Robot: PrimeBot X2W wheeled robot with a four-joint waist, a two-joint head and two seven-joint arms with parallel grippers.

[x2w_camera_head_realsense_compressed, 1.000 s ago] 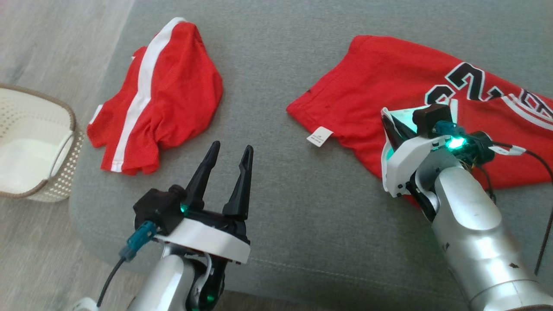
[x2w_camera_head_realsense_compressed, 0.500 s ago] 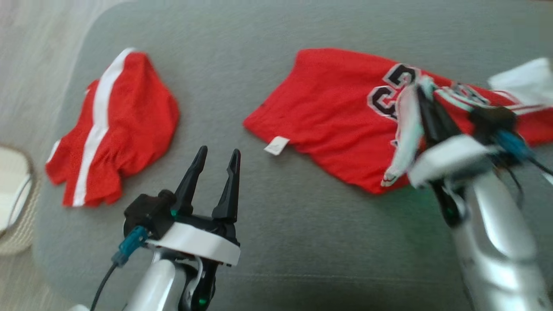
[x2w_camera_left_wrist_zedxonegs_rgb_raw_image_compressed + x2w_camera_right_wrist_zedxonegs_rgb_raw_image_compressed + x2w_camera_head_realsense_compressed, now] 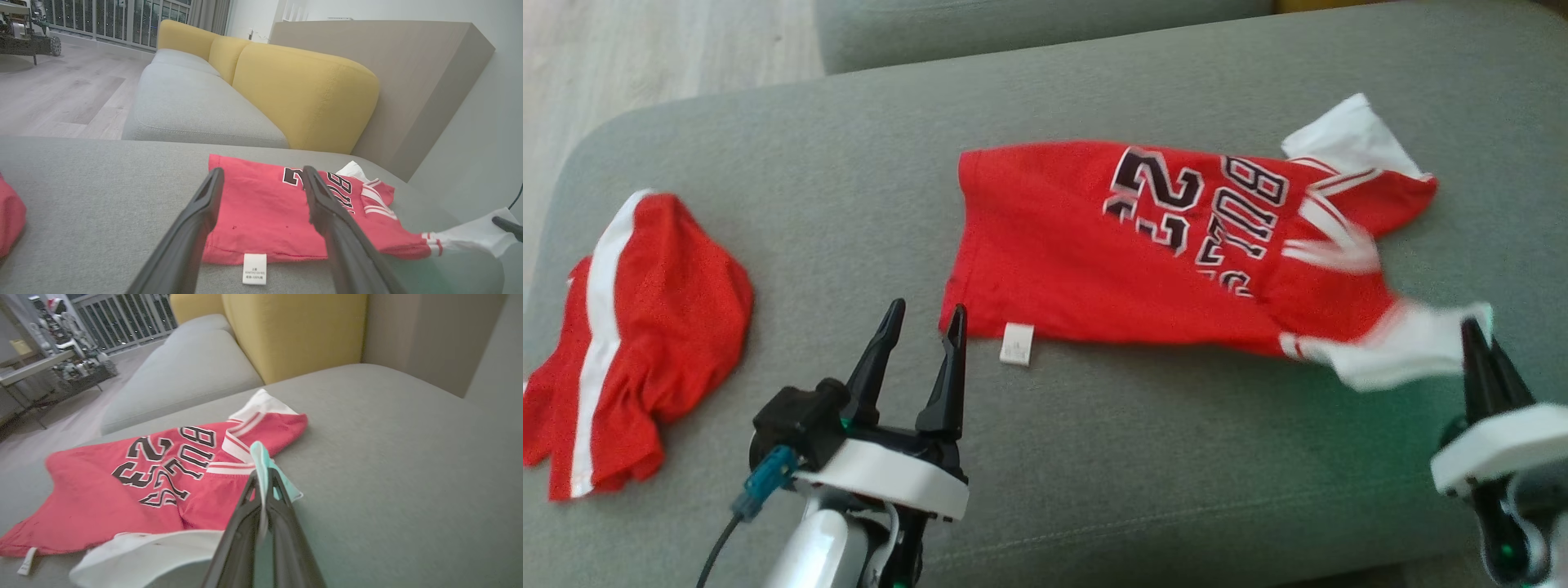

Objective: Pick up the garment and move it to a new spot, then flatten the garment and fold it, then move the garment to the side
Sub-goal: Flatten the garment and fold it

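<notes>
The garment's wide red body point(image 3: 1072, 250) lies flat on the seat, so I should next use my left gripper to grab its loose hem corner point(image 3: 950, 319) near the white label.
The garment point(image 3: 1094, 253) is a red jersey with black lettering and white sleeves, spread across the grey sofa seat point(image 3: 1094, 457). My right gripper point(image 3: 1474, 327) sits at the lower right, shut on the near white sleeve point(image 3: 1396, 355), which is pulled out from the body. In the right wrist view the fingers point(image 3: 261, 475) pinch white cloth, with the garment point(image 3: 102, 486) to their left. My left gripper point(image 3: 927, 309) is open and empty, its tips just short of the hem's near left corner. In the left wrist view the garment point(image 3: 261, 212) lies between and beyond the fingers of my left gripper point(image 3: 262, 170).
A second red garment with a white stripe point(image 3: 645, 327) lies crumpled at the seat's left end. A white label point(image 3: 1017, 343) hangs from the jersey hem. Yellow back cushions point(image 3: 302, 94) stand behind a neighbouring grey seat, with wood floor to the left.
The head camera has swung right, so the basket has left the picture. My right gripper has carried the white sleeve out to the right, and the jersey now lies stretched out.
</notes>
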